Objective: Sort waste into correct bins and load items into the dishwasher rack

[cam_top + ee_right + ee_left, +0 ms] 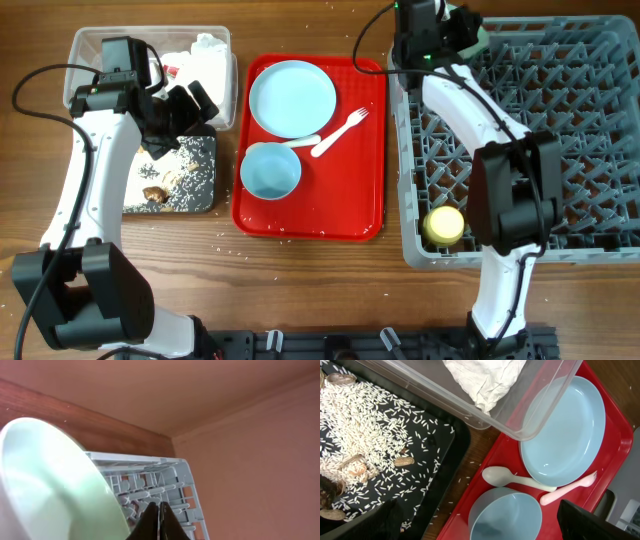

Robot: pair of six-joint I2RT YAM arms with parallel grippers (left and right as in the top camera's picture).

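My right gripper should open now, because the tilted pale green bowl is right above the far corner of the grey rack and would end up in that corner.
My left gripper [185, 108] is open and empty over the gap between the clear tub [85, 45] and the black tray [200, 190]; in the left wrist view [485, 527] a pale blue bowl [505, 515] shows at the lower edge. That bowl [270, 170], the blue plate [292, 97], a white spoon [300, 143] and a fork [340, 132] lie on the red tray [365, 200]. White napkins [205, 50] fill the tub. My right gripper [450, 30] is raised at the grey rack's [580, 150] far left corner, shut on a pale green bowl [50, 490]. A yellow cup [445, 224] sits in the rack.
The black tray [445, 460] holds scattered rice and brown peanut-like scraps [360, 467]. Loose rice grains lie on the wooden table around it. The tub's corner [520, 432] is clear of the plate [565, 430]. The spoon [505, 477] and the fork [570, 489] lie between plate and bowl.
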